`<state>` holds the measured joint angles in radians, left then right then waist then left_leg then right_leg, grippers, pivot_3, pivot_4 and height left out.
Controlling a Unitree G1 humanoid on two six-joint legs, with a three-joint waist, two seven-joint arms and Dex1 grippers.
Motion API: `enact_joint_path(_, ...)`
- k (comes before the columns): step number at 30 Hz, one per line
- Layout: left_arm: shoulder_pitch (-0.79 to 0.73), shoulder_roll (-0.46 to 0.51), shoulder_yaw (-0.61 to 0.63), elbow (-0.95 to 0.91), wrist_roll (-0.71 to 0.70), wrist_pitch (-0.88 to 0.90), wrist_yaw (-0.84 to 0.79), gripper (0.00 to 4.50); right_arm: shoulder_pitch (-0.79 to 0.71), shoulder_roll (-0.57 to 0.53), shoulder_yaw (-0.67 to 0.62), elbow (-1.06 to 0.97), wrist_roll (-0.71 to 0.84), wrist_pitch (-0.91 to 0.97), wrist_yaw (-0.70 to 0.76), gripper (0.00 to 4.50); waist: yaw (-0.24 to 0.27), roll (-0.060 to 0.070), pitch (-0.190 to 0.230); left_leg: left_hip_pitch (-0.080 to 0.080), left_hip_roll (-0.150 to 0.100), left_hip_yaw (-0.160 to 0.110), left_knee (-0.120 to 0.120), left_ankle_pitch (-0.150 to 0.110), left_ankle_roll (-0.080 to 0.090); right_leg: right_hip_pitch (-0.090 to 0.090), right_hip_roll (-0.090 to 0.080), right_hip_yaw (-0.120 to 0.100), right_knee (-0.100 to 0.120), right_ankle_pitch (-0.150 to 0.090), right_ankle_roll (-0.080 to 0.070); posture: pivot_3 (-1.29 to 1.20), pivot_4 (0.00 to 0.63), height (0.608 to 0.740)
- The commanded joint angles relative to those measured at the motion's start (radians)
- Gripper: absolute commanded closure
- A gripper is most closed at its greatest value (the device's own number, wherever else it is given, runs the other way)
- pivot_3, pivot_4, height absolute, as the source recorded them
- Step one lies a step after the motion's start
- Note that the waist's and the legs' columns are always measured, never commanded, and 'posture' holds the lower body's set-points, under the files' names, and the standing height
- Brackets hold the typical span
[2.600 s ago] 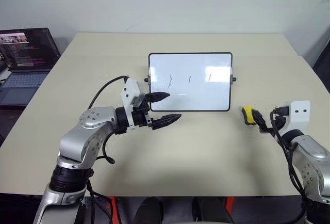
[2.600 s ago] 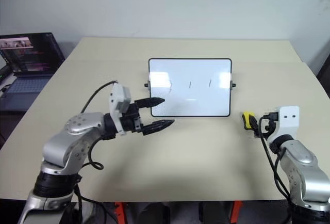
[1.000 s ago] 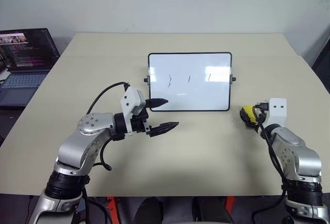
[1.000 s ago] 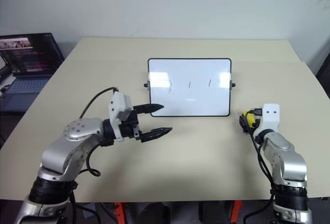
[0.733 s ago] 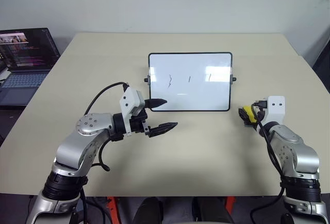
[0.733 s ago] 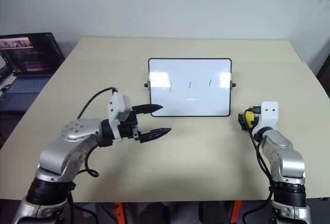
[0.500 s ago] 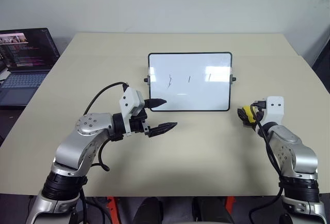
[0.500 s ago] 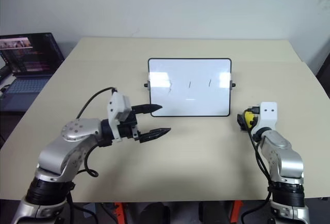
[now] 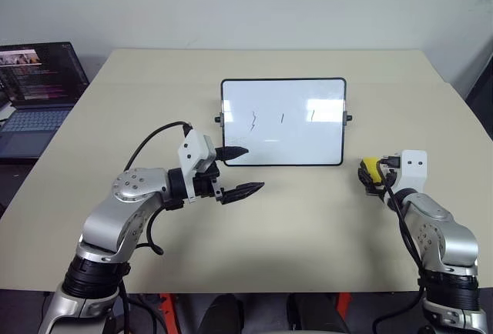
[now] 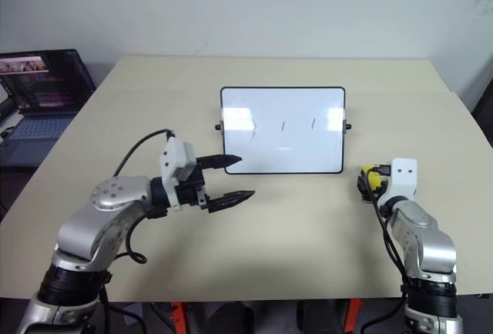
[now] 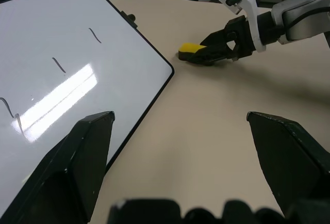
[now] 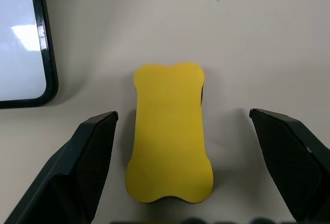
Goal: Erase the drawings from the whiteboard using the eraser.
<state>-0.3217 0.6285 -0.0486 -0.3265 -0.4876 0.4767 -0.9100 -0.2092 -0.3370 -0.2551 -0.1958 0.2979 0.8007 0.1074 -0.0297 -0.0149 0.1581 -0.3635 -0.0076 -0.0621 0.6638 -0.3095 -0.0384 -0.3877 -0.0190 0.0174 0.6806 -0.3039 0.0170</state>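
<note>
In the right wrist view, the fingers reach down beside the yellow eraser's long sides, so it is time to close my right gripper on the eraser.
The whiteboard [image 9: 283, 138] stands at the table's middle with the drawings [image 9: 282, 118], three short dark strokes in a row, across its upper half. Right of the board, the yellow eraser [image 12: 169, 131] lies flat on the table. My right gripper [image 12: 183, 113] is open and straddles it, one black finger [image 12: 90, 162] on each side with a gap to the block. My left gripper [image 9: 250, 169] hovers open and holds nothing, just in front of the board's lower left corner. The left wrist view shows the board [image 11: 62, 79], the eraser [image 11: 192, 47] and the right gripper [image 11: 211, 51] at it.
An open laptop [image 9: 38, 88] sits off the table's far left corner. The beige table [image 9: 308, 226] has bare surface in front of the board, between my two arms. Small black knobs stick out at the board's sides.
Since the earliest frames my right gripper has shifted only slightly at the eraser and my left gripper has drawn back slightly from the board. Nothing else visibly moved over the last second.
</note>
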Motion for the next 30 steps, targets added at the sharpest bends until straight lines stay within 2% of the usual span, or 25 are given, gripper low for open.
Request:
enact_joint_path(1,-0.016,0.007,0.02,-0.025,-0.002,-0.019,-0.006,0.0,-0.01,-0.003,-0.027,-0.041,0.01,-0.001,0.0,0.42,0.0,0.0,0.0,0.0,0.0,0.0,0.0,0.0,0.0,0.0,0.0,0.0,0.0,0.0,0.0,0.0,0.15,0.74)
enact_joint_path(2,-0.016,0.006,0.02,-0.025,0.0,-0.021,-0.004,0.0,-0.012,-0.004,-0.027,-0.041,0.01,-0.001,0.001,0.61,0.0,0.0,0.0,0.0,0.0,0.0,0.0,0.0,0.0,0.0,0.0,0.0,0.0,0.0,0.0,0.0,0.15,0.74)
enact_joint_path(8,-0.008,0.008,0.023,-0.028,0.001,-0.023,0.0,0.0,-0.022,-0.01,-0.025,-0.037,0.008,-0.002,0.005,2.85,0.0,0.0,0.0,0.0,0.0,0.0,0.0,0.0,0.0,0.0,0.0,0.0,0.0,0.0,0.0,0.0,0.15,0.74)
enact_joint_path(9,-0.007,0.008,0.023,-0.029,0.001,-0.023,0.001,0.0,-0.022,-0.01,-0.026,-0.036,0.008,-0.003,0.004,3.08,0.0,0.0,0.0,0.0,0.0,0.0,0.0,0.0,0.0,0.0,0.0,0.0,0.0,0.0,0.0,0.0,0.15,0.74)
enact_joint_path(22,-0.011,0.011,0.027,-0.021,0.006,-0.026,0.003,0.0,-0.036,-0.019,-0.016,-0.046,-0.001,-0.003,0.004,3.16,0.0,0.0,0.0,0.0,0.0,0.0,0.0,0.0,0.0,0.0,0.0,0.0,0.0,0.0,0.0,0.0,0.15,0.74)
enact_joint_path(30,-0.007,0.019,0.039,-0.018,0.006,-0.027,0.005,0.0,-0.123,-0.122,0.096,-0.067,-0.097,-0.209,0.098,3.16,-0.004,0.001,0.0,0.0,0.0,0.001,0.0,0.0,0.0,0.0,0.0,0.0,0.0,0.0,0.0,0.0,0.15,0.74)
